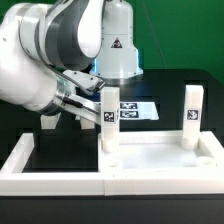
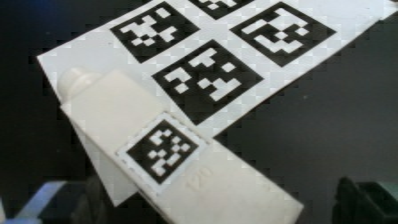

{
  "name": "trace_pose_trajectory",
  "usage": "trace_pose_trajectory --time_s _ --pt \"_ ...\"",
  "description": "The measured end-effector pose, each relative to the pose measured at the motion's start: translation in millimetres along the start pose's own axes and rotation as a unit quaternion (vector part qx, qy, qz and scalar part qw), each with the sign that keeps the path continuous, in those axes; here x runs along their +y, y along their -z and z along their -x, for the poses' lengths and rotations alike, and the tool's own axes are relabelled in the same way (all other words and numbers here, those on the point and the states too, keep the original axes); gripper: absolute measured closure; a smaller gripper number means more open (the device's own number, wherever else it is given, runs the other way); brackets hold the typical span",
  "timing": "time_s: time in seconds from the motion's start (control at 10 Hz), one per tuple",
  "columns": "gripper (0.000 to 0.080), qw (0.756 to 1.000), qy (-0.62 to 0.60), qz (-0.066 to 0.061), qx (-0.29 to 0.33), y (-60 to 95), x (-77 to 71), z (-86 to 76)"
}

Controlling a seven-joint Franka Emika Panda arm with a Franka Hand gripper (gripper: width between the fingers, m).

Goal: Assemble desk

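I next need my gripper to pick up the white leg by its tagged end (image 2: 222,195), because that leaves the leg's other end free to go into the desk panel.
The white desk panel (image 1: 160,160) lies at the front with two tagged legs standing in its sockets, one near the middle (image 1: 108,120) and one at the exterior view's right (image 1: 192,110). In the wrist view a third white leg (image 2: 178,150) with a square tag lies flat, partly over the marker board (image 2: 214,50). My gripper (image 2: 210,205) is open, with its dark fingertips (image 2: 50,205) wide apart on either side of this leg and a gap on each side. In the exterior view the gripper (image 1: 72,110) is low over the table behind the panel.
The marker board (image 1: 135,108) lies on the black table behind the panel. A low white border wall (image 1: 20,158) runs along the exterior view's left and front. The arm's bulk fills the upper left.
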State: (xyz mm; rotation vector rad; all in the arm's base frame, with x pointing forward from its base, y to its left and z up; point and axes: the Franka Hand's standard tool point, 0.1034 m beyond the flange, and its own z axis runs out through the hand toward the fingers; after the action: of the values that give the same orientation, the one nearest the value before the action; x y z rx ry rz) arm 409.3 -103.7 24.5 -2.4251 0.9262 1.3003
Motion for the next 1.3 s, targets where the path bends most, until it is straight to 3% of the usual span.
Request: trace_pose_trajectory --time_s 0.5,0.9,1.1,1.3 --pt "0.0150 1.000 0.000 0.005 0.005 -10.9 -0.9 -7.7" --pt "0.0175 1.000 0.000 0.005 0.006 -11.2 -0.2 -8.9" --pt "0.0512 1.000 0.000 0.005 0.006 -11.2 -0.1 -8.9" --pt "0.0511 1.000 0.000 0.005 0.006 -11.2 -0.1 -9.0"
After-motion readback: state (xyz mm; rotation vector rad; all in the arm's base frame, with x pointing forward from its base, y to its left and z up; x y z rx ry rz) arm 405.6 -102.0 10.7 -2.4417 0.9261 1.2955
